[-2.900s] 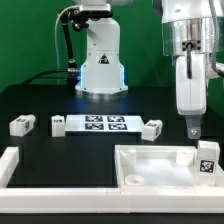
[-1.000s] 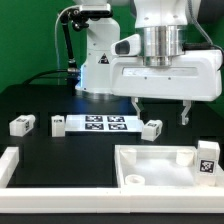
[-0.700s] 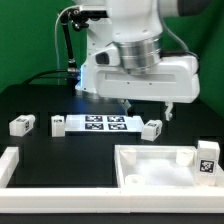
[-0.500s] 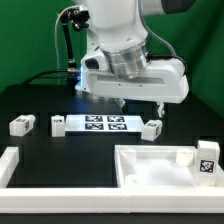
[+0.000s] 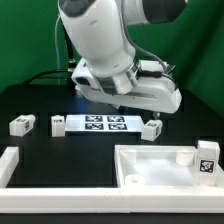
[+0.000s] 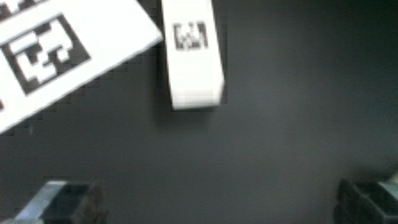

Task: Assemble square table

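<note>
My gripper is to grab the leg block by its plain untagged end (image 5: 149, 133) next, so it can mount the block on the square table slab (image 5: 160, 166).
The square table slab (image 5: 160, 166) lies at the front of the exterior view's right, with one tagged leg block (image 5: 207, 156) standing on its near right corner. Three more leg blocks lie on the black table: two at the left (image 5: 22, 125) (image 5: 57, 124) and one (image 5: 151, 129) right of the marker board (image 5: 100, 123). My gripper (image 5: 139, 112) hangs open and empty above and in front of that right block. In the wrist view the block (image 6: 192, 55) lies ahead of my gripper (image 6: 217, 205), beside the marker board's corner (image 6: 54, 60). Both fingertips (image 6: 63, 205) stand far apart.
A long white rail (image 5: 10, 166) with an upturned end runs along the front and left of the table. The robot base (image 5: 98, 60) stands at the back, before a green backdrop.
The arm has swung from above the slab's right side leftward toward the marker board, its wrist turned and tilted. The gripper stayed open. No part has moved.
</note>
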Robot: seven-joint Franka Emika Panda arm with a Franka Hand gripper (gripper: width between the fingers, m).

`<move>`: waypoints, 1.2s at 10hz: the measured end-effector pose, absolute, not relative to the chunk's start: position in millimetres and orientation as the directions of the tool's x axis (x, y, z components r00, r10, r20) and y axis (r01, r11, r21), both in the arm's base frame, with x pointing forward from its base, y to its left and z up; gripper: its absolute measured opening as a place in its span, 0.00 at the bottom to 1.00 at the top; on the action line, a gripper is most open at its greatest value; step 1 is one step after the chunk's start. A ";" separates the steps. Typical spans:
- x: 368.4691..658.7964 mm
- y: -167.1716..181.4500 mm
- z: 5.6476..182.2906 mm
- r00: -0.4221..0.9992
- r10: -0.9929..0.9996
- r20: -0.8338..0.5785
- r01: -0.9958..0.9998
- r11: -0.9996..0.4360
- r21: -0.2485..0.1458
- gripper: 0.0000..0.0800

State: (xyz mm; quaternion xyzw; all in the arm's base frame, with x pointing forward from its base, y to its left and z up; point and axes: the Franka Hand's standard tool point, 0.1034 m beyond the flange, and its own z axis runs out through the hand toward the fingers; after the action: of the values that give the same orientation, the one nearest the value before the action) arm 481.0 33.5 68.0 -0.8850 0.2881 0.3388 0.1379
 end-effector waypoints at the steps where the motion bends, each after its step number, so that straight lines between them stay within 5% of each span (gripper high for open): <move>1: 471.2 40.6 58.6 0.579 -0.404 -0.709 -0.597 -0.801 -0.031 0.81; 7: 462.3 62.0 41.8 0.602 -0.449 -0.660 -0.605 -0.796 -0.011 0.81; 9: 447.5 68.0 31.1 0.593 -0.405 -0.696 -0.626 -0.776 -0.081 0.81; 12: 446.7 72.8 29.2 0.586 -0.407 -0.701 -0.626 -0.777 -0.071 0.81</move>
State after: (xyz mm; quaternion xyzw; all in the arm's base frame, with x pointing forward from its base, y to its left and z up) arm 446.7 72.8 29.2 -0.8764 0.2946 0.3469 0.1574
